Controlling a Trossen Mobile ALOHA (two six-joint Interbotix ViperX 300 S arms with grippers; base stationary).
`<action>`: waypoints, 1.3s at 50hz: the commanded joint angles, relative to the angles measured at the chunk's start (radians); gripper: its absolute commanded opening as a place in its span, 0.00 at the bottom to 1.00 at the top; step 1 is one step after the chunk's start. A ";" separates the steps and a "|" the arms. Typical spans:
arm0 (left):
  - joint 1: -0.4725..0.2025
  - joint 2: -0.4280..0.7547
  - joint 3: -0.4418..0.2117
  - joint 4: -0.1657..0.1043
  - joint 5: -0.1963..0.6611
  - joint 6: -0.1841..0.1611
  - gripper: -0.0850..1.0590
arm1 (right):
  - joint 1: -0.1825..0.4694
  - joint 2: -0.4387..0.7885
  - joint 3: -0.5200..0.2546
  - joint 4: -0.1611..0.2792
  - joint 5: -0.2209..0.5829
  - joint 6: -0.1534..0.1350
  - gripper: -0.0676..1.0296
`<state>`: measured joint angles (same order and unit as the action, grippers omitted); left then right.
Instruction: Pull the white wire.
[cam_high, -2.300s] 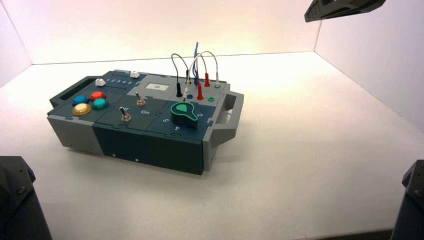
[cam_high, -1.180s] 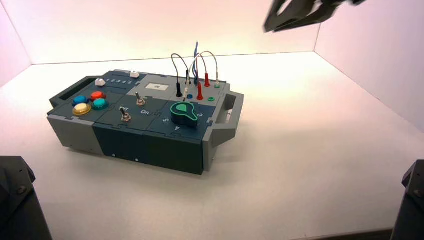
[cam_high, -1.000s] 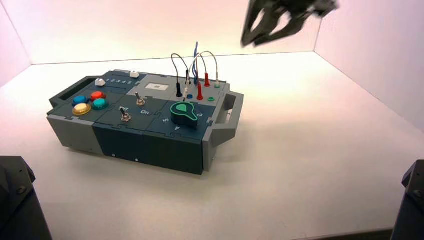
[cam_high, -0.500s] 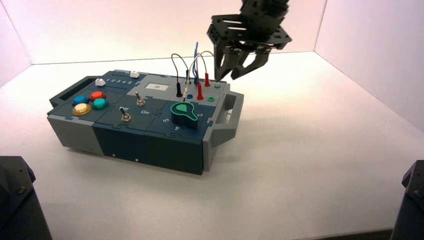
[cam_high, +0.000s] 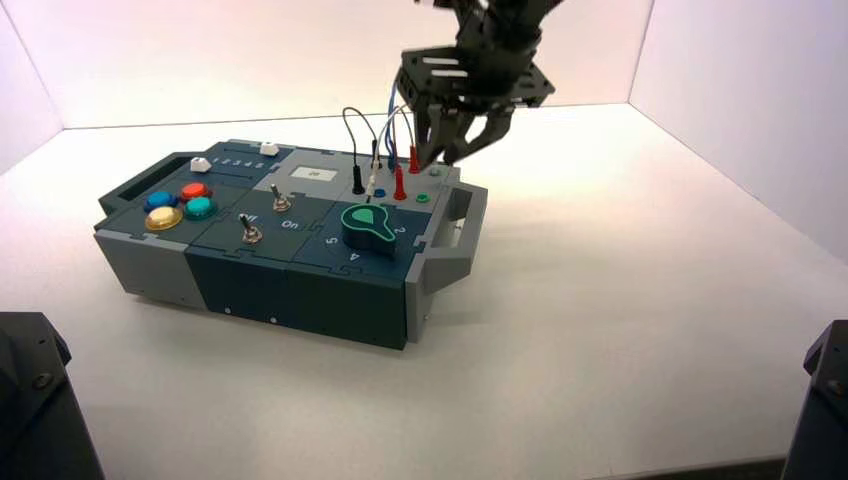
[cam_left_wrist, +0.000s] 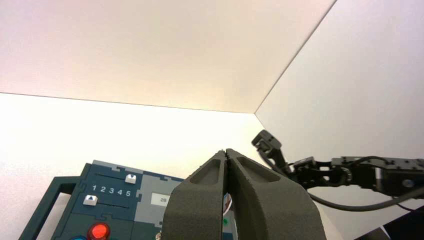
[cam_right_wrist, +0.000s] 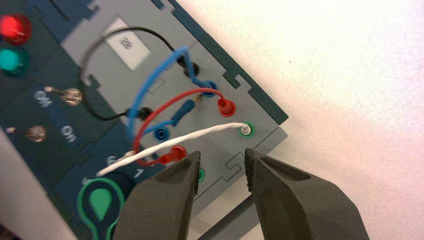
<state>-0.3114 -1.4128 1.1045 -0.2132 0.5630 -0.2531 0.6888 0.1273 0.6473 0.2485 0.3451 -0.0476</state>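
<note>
I will next grab the white wire's plug in the corner socket with my right gripper, because blue and red leads crowd the rest of the white wire (cam_right_wrist: 185, 137).
The white wire (cam_right_wrist: 185, 137) arches over the jack panel at the box's far right end. One of its plugs sits in a green socket (cam_right_wrist: 245, 130) near the box's corner, the other near the green knob (cam_right_wrist: 100, 200). In the high view its near plug (cam_high: 372, 182) shows beside the red plugs. My right gripper (cam_right_wrist: 222, 167) is open and empty, hovering just above the panel's edge next to the green socket, clear of the wire; in the high view it (cam_high: 445, 150) hangs over the leads. My left gripper (cam_left_wrist: 226, 152) is shut and held in front of the box, out of the high view.
The box (cam_high: 300, 285) lies on a white table. Black (cam_right_wrist: 100, 50), blue (cam_right_wrist: 150, 80) and red (cam_right_wrist: 165, 102) leads cross the same panel beside the white wire. Two toggle switches (cam_high: 250, 232), coloured buttons (cam_high: 180, 205) and the green knob (cam_high: 368, 225) lie nearer.
My right arm swung in from the upper right and came down over the wire panel, jaws open. The wires and the box have not moved.
</note>
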 joint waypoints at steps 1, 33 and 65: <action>-0.008 0.008 -0.017 0.002 -0.003 0.003 0.05 | -0.014 0.009 -0.032 -0.009 -0.020 -0.005 0.50; -0.008 0.012 -0.025 0.002 -0.003 0.003 0.05 | -0.046 0.083 -0.127 -0.029 -0.002 -0.005 0.43; -0.008 0.061 -0.063 0.005 -0.046 0.014 0.05 | -0.094 0.115 -0.132 -0.028 0.020 0.002 0.04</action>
<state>-0.3129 -1.3760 1.0830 -0.2102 0.5338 -0.2439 0.6289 0.2439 0.5308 0.2255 0.3697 -0.0476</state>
